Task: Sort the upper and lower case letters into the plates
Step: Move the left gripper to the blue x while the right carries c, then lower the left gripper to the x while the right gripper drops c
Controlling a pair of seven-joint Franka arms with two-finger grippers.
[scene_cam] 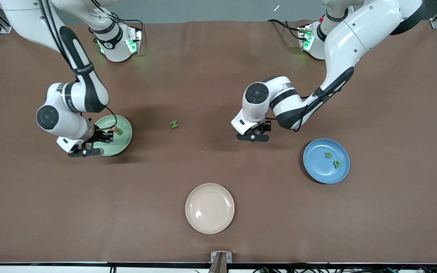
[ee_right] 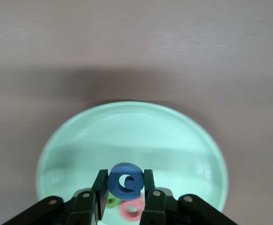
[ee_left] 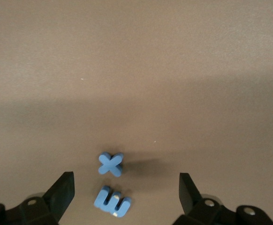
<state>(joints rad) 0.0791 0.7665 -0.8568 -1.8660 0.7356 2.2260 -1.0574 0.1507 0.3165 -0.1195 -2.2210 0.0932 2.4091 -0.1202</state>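
Observation:
My left gripper's fingers are above the blue x, so closing now would miss. My left gripper should lower about 4 cm toward the x, then close.
My right gripper (ee_right: 125,183) is shut on a round blue letter (ee_right: 125,179) and holds it low over the mint green plate (ee_right: 132,129). A green letter (ee_right: 111,203) and a pink letter (ee_right: 133,210) lie in that plate under the gripper. The green plate (scene_cam: 124,144) is toward the right arm's end. My left gripper (ee_left: 126,190) hangs open over the bare table, above a blue x (ee_left: 111,164) and a second blue letter (ee_left: 112,202) lying between its fingers. The blue plate (scene_cam: 326,174) holds two green letters (scene_cam: 329,154).
A green N (scene_cam: 174,124) lies on the brown mat between the two grippers. A cream-beige plate (scene_cam: 209,208) sits nearest the front camera, mid-table. The left gripper (scene_cam: 258,135) hides the two blue letters in the front view.

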